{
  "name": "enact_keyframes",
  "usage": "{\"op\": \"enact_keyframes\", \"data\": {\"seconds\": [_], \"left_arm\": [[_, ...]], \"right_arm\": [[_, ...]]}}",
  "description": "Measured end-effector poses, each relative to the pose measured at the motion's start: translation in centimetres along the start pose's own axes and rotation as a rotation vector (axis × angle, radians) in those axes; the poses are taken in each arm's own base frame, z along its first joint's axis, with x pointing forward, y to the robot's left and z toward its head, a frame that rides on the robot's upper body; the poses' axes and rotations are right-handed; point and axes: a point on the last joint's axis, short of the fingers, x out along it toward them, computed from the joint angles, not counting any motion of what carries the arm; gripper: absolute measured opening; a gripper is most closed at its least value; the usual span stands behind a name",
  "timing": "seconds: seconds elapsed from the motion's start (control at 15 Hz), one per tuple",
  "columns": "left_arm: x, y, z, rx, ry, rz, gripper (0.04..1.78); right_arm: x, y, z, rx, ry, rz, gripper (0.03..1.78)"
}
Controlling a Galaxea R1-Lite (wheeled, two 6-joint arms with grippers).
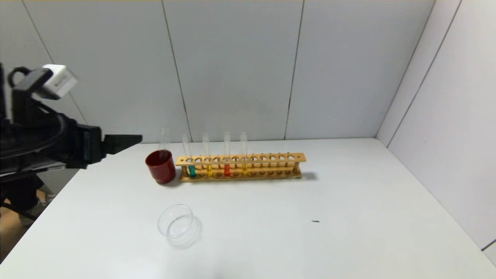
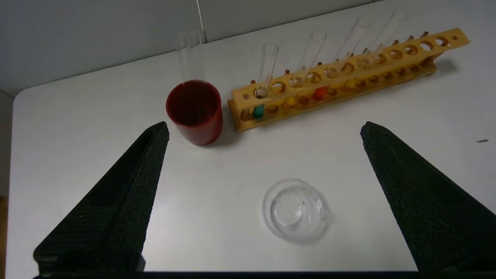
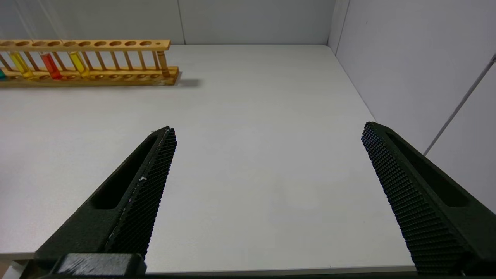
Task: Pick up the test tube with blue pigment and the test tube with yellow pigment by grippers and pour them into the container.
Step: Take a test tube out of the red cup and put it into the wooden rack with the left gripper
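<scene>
My left gripper grabs the blue test tube by its clear upper length (image 1: 186, 147) (image 2: 267, 67) next, since the wooden rack closes around the tube's lower end.
The test tube with blue pigment (image 1: 190, 166) stands at the left end of the wooden rack (image 1: 271, 158); it also shows in the left wrist view (image 2: 259, 110). Two tubes with yellow pigment stand in the rack, one beside the blue (image 1: 209, 166) and one farther right (image 1: 244, 164). The clear glass container (image 1: 176, 224) lies empty on the table in front of the rack. My left gripper (image 1: 131, 138) is open and empty, raised at the table's left edge, well short of the container (image 2: 296, 211). My right gripper (image 3: 269, 130) is open and empty over bare table, far from the rack (image 3: 116, 43).
A dark red cup (image 1: 161, 167) with two empty tubes stands against the rack's left end. A red-orange tube (image 1: 227, 166) stands between the yellow ones. Grey walls close the back and right. A small dark speck (image 1: 315, 221) lies on the white table (image 1: 348, 217).
</scene>
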Motion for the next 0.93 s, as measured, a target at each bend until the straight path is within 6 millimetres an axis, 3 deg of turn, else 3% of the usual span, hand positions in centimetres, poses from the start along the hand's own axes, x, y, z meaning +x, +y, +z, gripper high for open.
{"op": "enact_keyframes", "data": {"seconds": [0.2,0.47,0.67,0.93], "left_arm": [[6.5,0.0,-0.9,0.010,0.004,0.010,1.74],[12.4,-0.2,-3.1,0.015,0.024,0.004,1.74],[15.2,-0.1,-4.7,0.015,0.059,0.017,1.74],[17.0,-0.1,-5.9,0.007,0.097,0.015,1.74]], "right_arm": [[0.0,0.0,0.0,0.000,0.001,0.000,1.75],[0.0,0.0,0.0,0.000,0.000,0.000,1.75],[0.0,0.0,0.0,0.000,0.000,0.000,1.75],[0.0,0.0,0.0,0.000,0.000,0.000,1.75]]}}
